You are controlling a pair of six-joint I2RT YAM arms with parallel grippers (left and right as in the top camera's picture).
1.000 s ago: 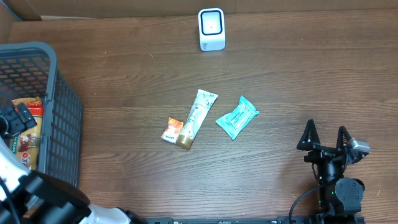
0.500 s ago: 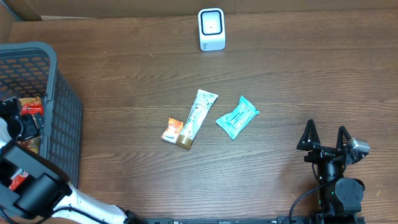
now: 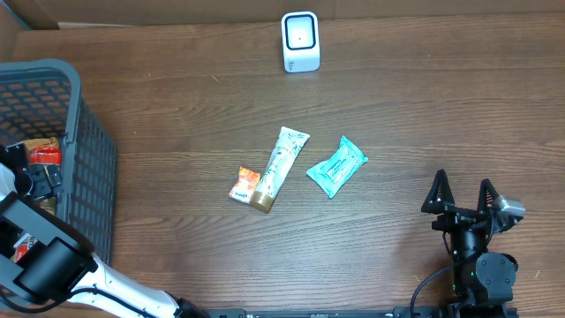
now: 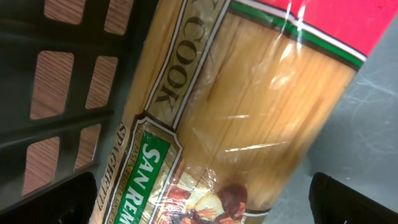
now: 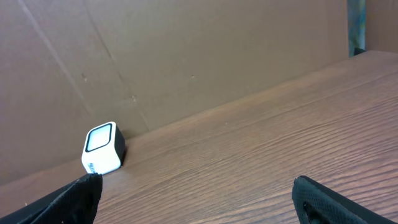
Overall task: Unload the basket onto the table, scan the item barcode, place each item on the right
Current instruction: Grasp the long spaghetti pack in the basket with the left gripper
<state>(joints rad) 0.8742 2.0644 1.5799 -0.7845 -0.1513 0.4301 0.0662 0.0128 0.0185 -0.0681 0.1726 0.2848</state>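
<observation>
I should pick up the spaghetti pack (image 3: 46,156) (image 4: 249,106) with my left gripper next, across its width around the pack's middle, with a finger on each long side, to lift it for scanning.
A spaghetti pack (image 4: 249,106), clear wrap with a red and green label, lies in the grey mesh basket (image 3: 88,132) at the table's left edge. My left gripper (image 4: 202,202) reaches down into the basket, open, one finger on each side of the pack, close above it. From overhead, the left gripper (image 3: 40,177) sits over the pack's middle. The white scanner (image 3: 300,41) stands at the back centre and also shows in the right wrist view as the scanner (image 5: 102,148). My right gripper (image 3: 463,190) rests open and empty at the front right.
A cream tube (image 3: 280,166), a small orange packet (image 3: 244,184) and a teal pouch (image 3: 336,166) lie mid-table. The basket wall (image 4: 62,93) is close beside the pack. A cardboard wall (image 5: 186,56) backs the table.
My left arm has shifted inside the basket, and its wrist has settled over the spaghetti pack. The right arm and the items on the table have not moved.
</observation>
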